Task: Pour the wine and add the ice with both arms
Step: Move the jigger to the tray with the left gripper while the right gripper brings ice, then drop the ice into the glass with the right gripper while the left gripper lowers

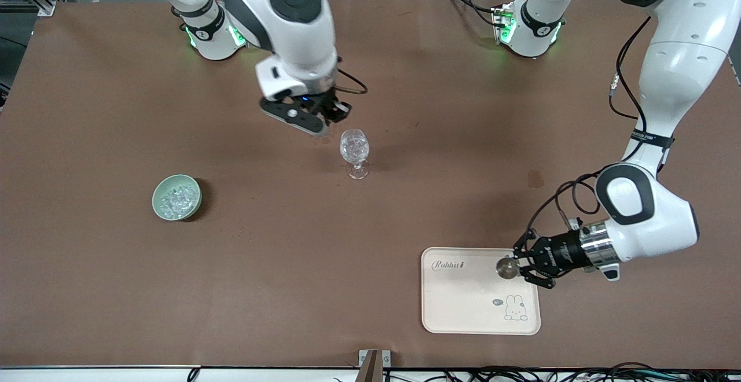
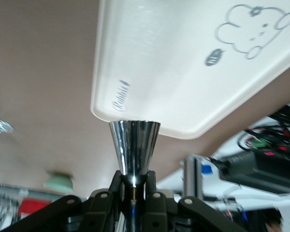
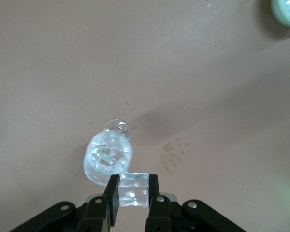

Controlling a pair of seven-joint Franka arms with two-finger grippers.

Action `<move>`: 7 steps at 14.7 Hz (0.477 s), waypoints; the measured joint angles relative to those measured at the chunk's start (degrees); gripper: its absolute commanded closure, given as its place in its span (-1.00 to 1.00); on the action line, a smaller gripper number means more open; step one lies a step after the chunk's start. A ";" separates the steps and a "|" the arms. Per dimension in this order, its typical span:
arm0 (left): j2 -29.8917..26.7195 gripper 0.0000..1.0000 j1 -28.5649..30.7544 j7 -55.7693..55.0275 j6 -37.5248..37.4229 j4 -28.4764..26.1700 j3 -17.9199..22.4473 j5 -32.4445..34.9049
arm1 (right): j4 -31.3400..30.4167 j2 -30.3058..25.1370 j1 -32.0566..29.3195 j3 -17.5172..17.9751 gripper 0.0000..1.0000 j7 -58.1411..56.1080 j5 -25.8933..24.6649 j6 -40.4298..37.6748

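Observation:
The ice cube is hanging short of the glass's opening in the right wrist view. My right gripper should lower the ice cube about 7 cm and move it about 4 cm toward the glass's opening before it lets go of the ice cube.
My left gripper [image 1: 519, 267] is shut on the waist of the small silvery jigger [image 1: 507, 267], at the corner of the cream tray [image 1: 463, 307]. In the left wrist view the jigger [image 2: 134, 145] stands up between the fingers of this gripper [image 2: 134, 182]. My right gripper [image 1: 334, 114] is shut on one clear ice cube [image 3: 133, 189] and hangs just beside and above the clear stemmed glass [image 1: 354, 151]. The glass's mouth [image 3: 108, 157] shows right ahead of the right gripper [image 3: 133, 193]. The pale green bowl [image 1: 176, 197] of ice cubes sits toward the right arm's end.
The cream tray [image 2: 183, 63] has a rabbit drawing and lies near the table's front edge. A small dark stain [image 1: 536, 179] marks the brown table. Small wet spots [image 3: 171, 157] lie beside the glass. Cables run along the front edge.

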 measured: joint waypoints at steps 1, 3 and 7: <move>1.35 0.99 0.49 2.82 0.35 0.74 0.00 -3.41 | 0.02 1.93 1.03 -0.01 0.99 1.79 -1.15 1.16; 4.34 0.99 0.57 8.37 3.01 1.99 -0.02 -9.46 | 0.05 4.79 2.40 -0.02 0.99 4.25 -2.32 2.69; 10.63 0.99 0.77 18.11 5.19 3.73 0.00 -19.47 | 0.18 6.12 3.20 -0.02 0.96 4.99 -2.45 3.11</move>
